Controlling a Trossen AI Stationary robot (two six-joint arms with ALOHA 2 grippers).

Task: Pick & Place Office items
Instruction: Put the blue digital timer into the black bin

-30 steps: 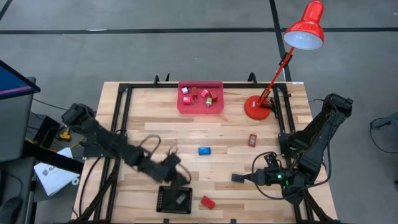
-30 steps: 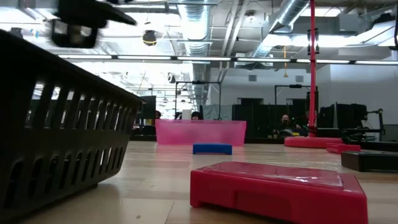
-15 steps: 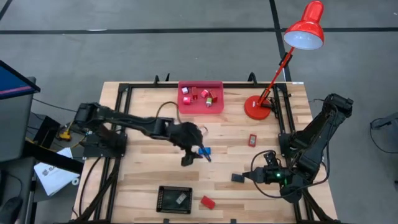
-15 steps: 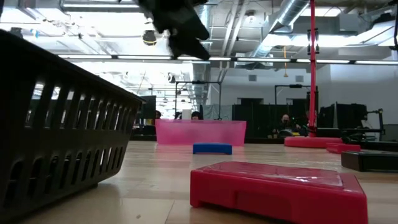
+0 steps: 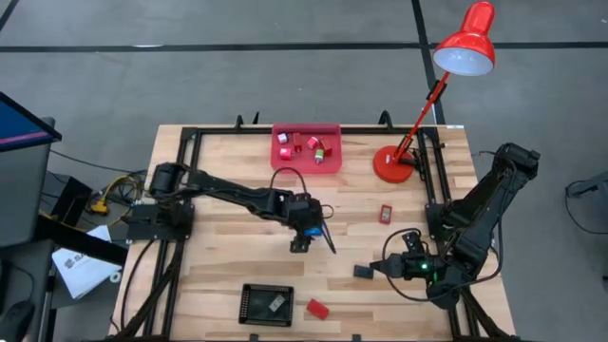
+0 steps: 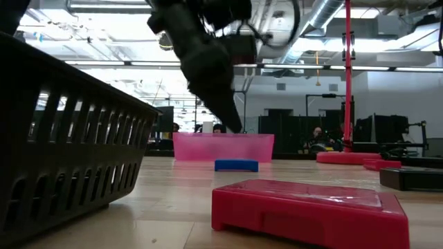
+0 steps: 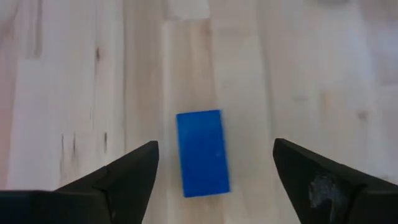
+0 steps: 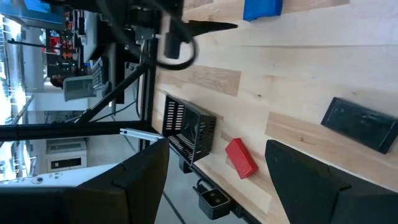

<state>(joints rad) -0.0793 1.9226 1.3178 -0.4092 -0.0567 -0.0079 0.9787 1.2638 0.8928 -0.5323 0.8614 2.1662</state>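
I need to place the blue block in the black basket (image 5: 266, 304), so next I should grab the long sides of the blue block (image 5: 312, 230) with my left gripper.
My left gripper (image 5: 313, 245) (image 7: 214, 146) is open, pointing down over the blue block (image 7: 202, 152) (image 5: 312, 230), which lies flat on the wood between the two fingers without touching them. The low view shows this gripper (image 6: 232, 124) still above the blue block (image 6: 236, 165). My right gripper (image 5: 378, 269) (image 8: 216, 149) is open, high near the table's right near corner, beside a black rectangle (image 5: 363, 272) (image 8: 359, 124). A red block (image 5: 317, 308) lies near the front edge, and a small red piece (image 5: 386, 214) lies right of centre.
A black basket (image 5: 266, 304) with one piece inside sits at the near edge. A red tray (image 5: 306, 160) holding several red-and-white pieces stands at the far edge. The red desk lamp's base (image 5: 391, 163) is far right. A black frame (image 5: 185, 190) borders the table.
My left arm has swung from over the black basket at the near edge toward the table's middle and come down over the blue block, fingers now on either side of it. The blue block has stayed where it was.
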